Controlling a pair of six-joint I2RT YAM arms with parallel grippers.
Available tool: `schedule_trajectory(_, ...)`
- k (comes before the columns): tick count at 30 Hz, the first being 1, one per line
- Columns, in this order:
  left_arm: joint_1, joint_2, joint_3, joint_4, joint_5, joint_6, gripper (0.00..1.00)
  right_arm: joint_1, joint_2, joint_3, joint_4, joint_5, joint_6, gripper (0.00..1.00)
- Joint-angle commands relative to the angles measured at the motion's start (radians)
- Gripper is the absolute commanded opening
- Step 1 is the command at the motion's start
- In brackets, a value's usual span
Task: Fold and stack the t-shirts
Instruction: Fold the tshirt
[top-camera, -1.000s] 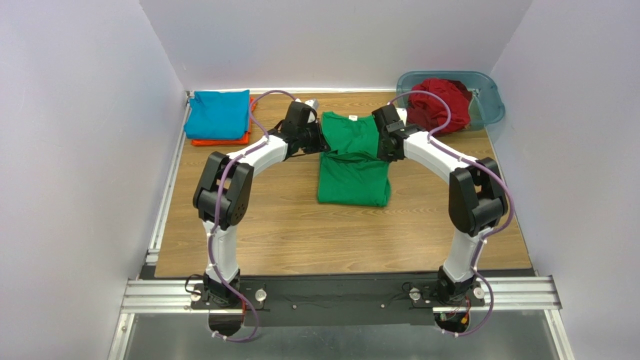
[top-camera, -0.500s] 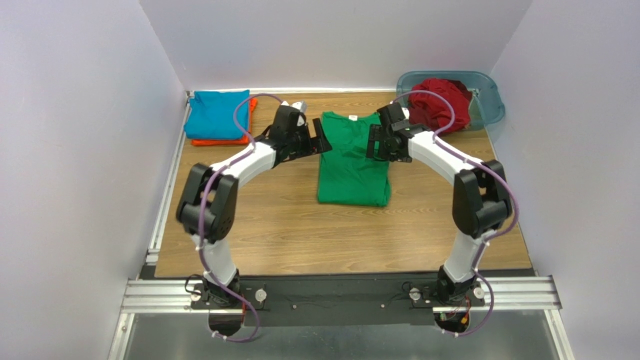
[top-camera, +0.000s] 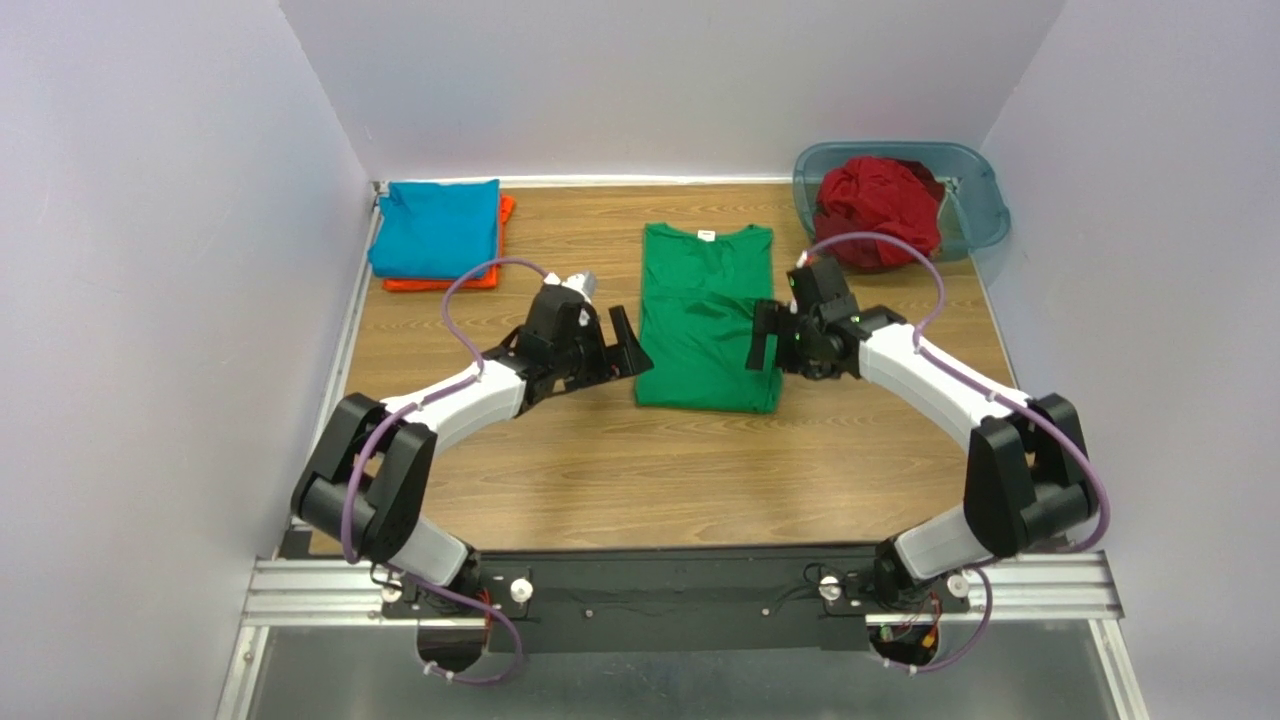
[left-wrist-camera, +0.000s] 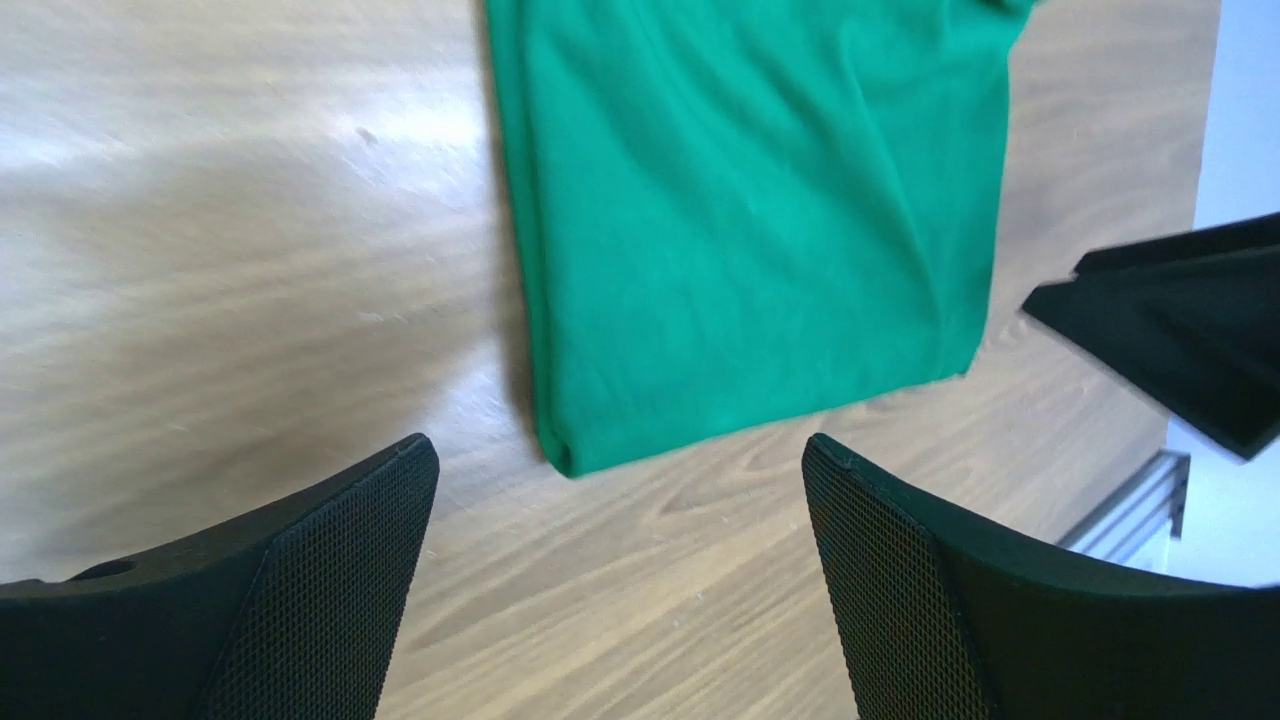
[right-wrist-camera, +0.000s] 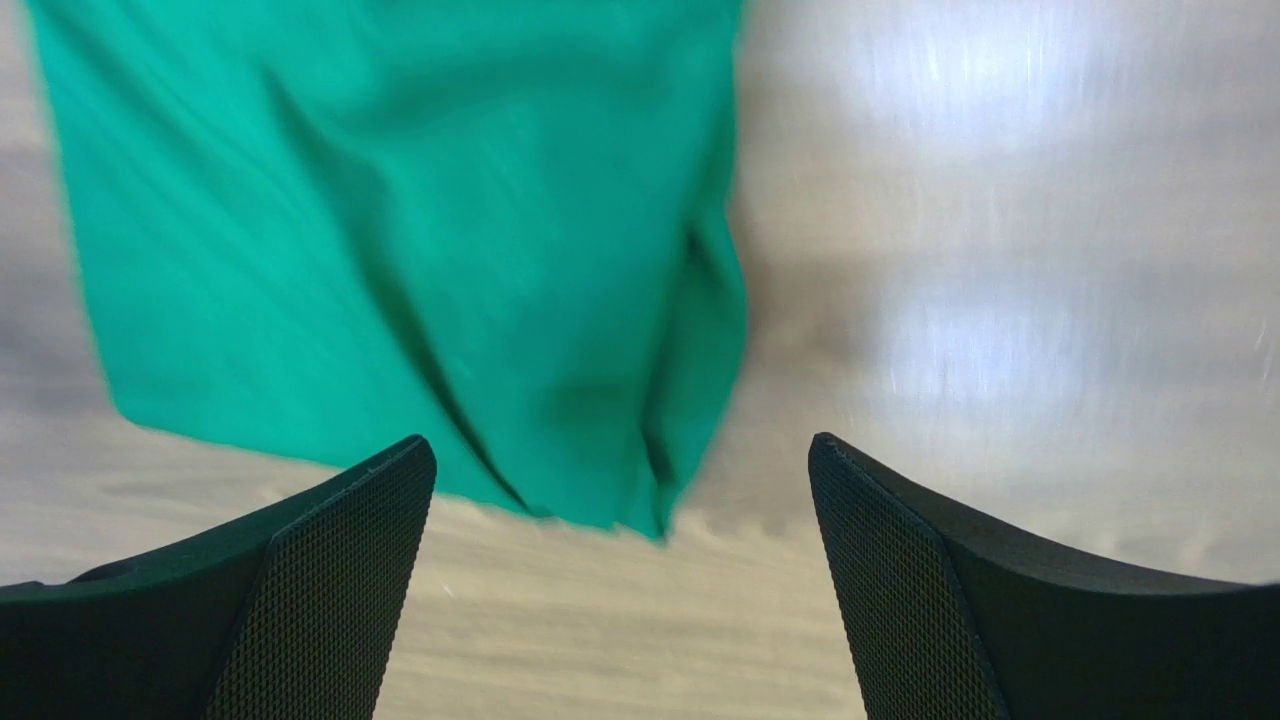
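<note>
The robot's left gripper should next take the green t-shirt (top-camera: 706, 315) by its near corner. Then it can fold the t-shirt's near end over toward the collar.
A bright green t-shirt (top-camera: 706, 315) lies flat mid-table as a broad folded rectangle, its collar with a small white tag at the far end. My left gripper (top-camera: 625, 342) hovers open just left of its near half, and my right gripper (top-camera: 763, 342) hovers open just right of it. Neither holds anything. In the left wrist view the green shirt's (left-wrist-camera: 751, 225) near corner sits ahead of the open left gripper (left-wrist-camera: 616, 450). The right wrist view shows the green shirt's (right-wrist-camera: 406, 225) other near corner, blurred, ahead of the open right gripper (right-wrist-camera: 619, 443). A folded teal-blue shirt (top-camera: 436, 228) rests on an orange one (top-camera: 424, 282) at the back left. A dark red shirt (top-camera: 879, 203) is bunched up in the tub.
A translucent blue-grey tub (top-camera: 980, 188) stands at the back right corner. White walls close in the table on the left, back and right. In the left wrist view the right gripper's black finger (left-wrist-camera: 1172, 330) shows at the right edge. Bare wood lies between the green shirt and the arm bases.
Both grippers opened and let go of the green shirt near its middle. Both arms then drew back toward its near half. The shirt now lies as one rectangle.
</note>
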Motion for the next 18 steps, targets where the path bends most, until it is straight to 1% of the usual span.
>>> schedule_trajectory(1, -0.024, 0.013, -0.016, 0.078, -0.005, -0.025, 0.97, -0.002, -0.065, -0.131, 0.014, -0.029, 0.062, 1.0)
schedule_trajectory(2, -0.025, 0.021, -0.019, 0.087, -0.01, -0.028, 0.92, -0.002, -0.074, -0.148, 0.02, -0.041, 0.075, 0.99)
schedule_trajectory(4, -0.03, 0.044, -0.021, 0.097, -0.004, -0.03, 0.86, -0.002, -0.079, -0.181, 0.04, -0.047, 0.08, 0.95)
schedule_trajectory(5, -0.031, 0.067, -0.019, 0.103, -0.001, -0.03, 0.79, -0.002, -0.082, -0.204, 0.049, -0.073, 0.088, 0.9)
schedule_trajectory(6, -0.036, 0.079, -0.016, 0.104, 0.001, -0.031, 0.76, -0.002, -0.083, -0.211, 0.049, -0.076, 0.088, 0.9)
schedule_trajectory(7, -0.041, 0.099, -0.016, 0.106, 0.001, -0.031, 0.74, 0.0, -0.085, -0.218, 0.058, -0.081, 0.085, 0.84)
schedule_trajectory(8, -0.048, 0.108, -0.01, 0.109, 0.004, -0.031, 0.73, 0.0, -0.086, -0.225, 0.063, -0.095, 0.08, 0.81)
schedule_trajectory(9, -0.053, 0.117, -0.009, 0.112, 0.003, -0.034, 0.68, 0.0, -0.086, -0.228, 0.066, -0.107, 0.077, 0.77)
schedule_trajectory(11, -0.064, 0.145, -0.001, 0.112, 0.003, -0.037, 0.64, 0.0, -0.083, -0.231, 0.083, -0.127, 0.072, 0.74)
schedule_trajectory(12, -0.065, 0.151, 0.001, 0.112, 0.006, -0.037, 0.6, -0.002, -0.08, -0.231, 0.088, -0.128, 0.071, 0.71)
schedule_trajectory(14, -0.073, 0.168, 0.002, 0.112, 0.007, -0.039, 0.58, -0.002, -0.063, -0.23, 0.095, -0.13, 0.066, 0.68)
schedule_trajectory(17, -0.076, 0.182, -0.004, 0.112, -0.001, -0.044, 0.57, 0.0, -0.036, -0.218, 0.106, -0.127, 0.054, 0.59)
schedule_trajectory(18, -0.076, 0.185, -0.004, 0.112, -0.002, -0.044, 0.54, -0.002, -0.031, -0.213, 0.108, -0.125, 0.046, 0.56)
